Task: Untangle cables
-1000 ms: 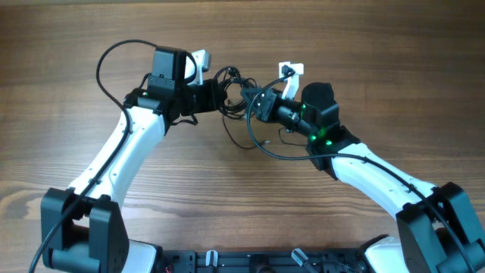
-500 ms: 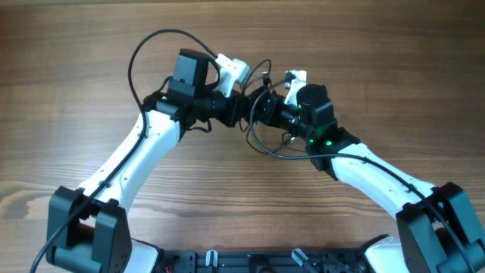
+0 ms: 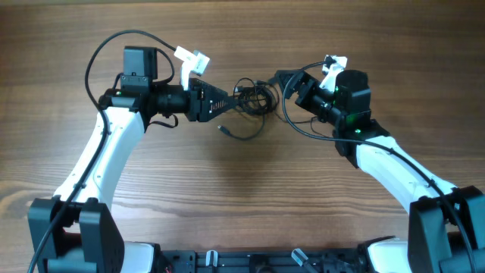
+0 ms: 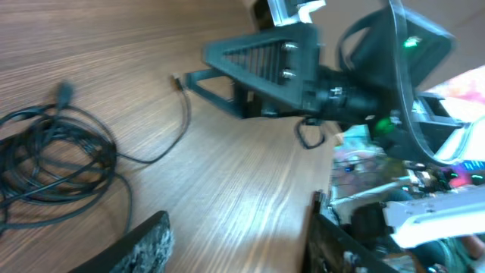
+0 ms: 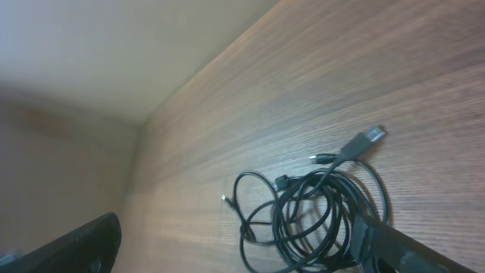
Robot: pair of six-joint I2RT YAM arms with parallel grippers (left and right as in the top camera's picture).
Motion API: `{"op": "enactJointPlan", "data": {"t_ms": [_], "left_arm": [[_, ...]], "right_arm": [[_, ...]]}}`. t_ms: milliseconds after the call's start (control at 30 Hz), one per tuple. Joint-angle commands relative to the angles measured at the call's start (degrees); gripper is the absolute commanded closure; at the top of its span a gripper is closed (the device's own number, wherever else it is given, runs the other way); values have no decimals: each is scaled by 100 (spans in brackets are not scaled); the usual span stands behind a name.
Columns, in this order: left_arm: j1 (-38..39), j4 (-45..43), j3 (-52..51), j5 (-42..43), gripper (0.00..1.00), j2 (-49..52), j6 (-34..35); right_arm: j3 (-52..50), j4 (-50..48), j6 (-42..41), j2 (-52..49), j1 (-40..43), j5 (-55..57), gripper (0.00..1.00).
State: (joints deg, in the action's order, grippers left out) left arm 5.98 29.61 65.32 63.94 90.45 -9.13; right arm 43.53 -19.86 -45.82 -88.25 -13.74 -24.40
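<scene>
The robot's right gripper will next grab the knotted black bundle by its side away from the left gripper, so the bundle's opposite side stays free to untangle a cable.
The cables (image 3: pixel 254 97) lie as one small knotted black bundle on the wooden table, between my two grippers, with one loose plug end (image 3: pixel 222 130) trailing to the near left. My left gripper (image 3: pixel 227 98) points right, its tips just short of the bundle, open and empty. In the left wrist view the cables (image 4: pixel 53 155) lie off to the left, outside the left gripper (image 4: pixel 235 254). My right gripper (image 3: pixel 289 83) is open at the bundle's right. The right wrist view shows the cables (image 5: pixel 318 220) resting on the table between the spread fingers of the right gripper (image 5: pixel 242 254), close to the right finger (image 5: pixel 413 246).
Thick black arm cables (image 3: pixel 299 125) loop over my left arm (image 3: pixel 102 57) and over my right wrist. The robot base (image 3: pixel 242 262) sits at the near edge. The table's edge (image 4: pixel 322 205) and equipment beyond it show in the left wrist view.
Both grippers were shut and close together at the bundle. They have opened and drawn apart, left arm leftward, right arm rightward, leaving the bundle on the table.
</scene>
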Motion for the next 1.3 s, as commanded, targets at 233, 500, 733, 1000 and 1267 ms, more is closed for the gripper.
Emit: {"op": "enactJointPlan", "data": {"t_ms": [233, 500, 733, 1000, 1267], "left_arm": [[417, -195, 22, -3042, 0, 33, 3471], [1508, -313, 20, -3626, 51, 1644, 7447], [1679, -935, 20, -5198, 57, 1810, 7606], [1674, -1082, 20, -5252, 49, 1810, 7604], [2006, -1390, 20, -5759, 96, 2369, 7595]], "right_arm": [[304, 551, 2109, -76, -251, -492, 0], [308, 732, 815, -76, 505, -396, 0], [306, 1169, 828, -76, 503, -409, 0], [306, 1325, 831, -76, 503, -520, 0], [306, 1351, 813, -76, 496, -1071, 0]]}}
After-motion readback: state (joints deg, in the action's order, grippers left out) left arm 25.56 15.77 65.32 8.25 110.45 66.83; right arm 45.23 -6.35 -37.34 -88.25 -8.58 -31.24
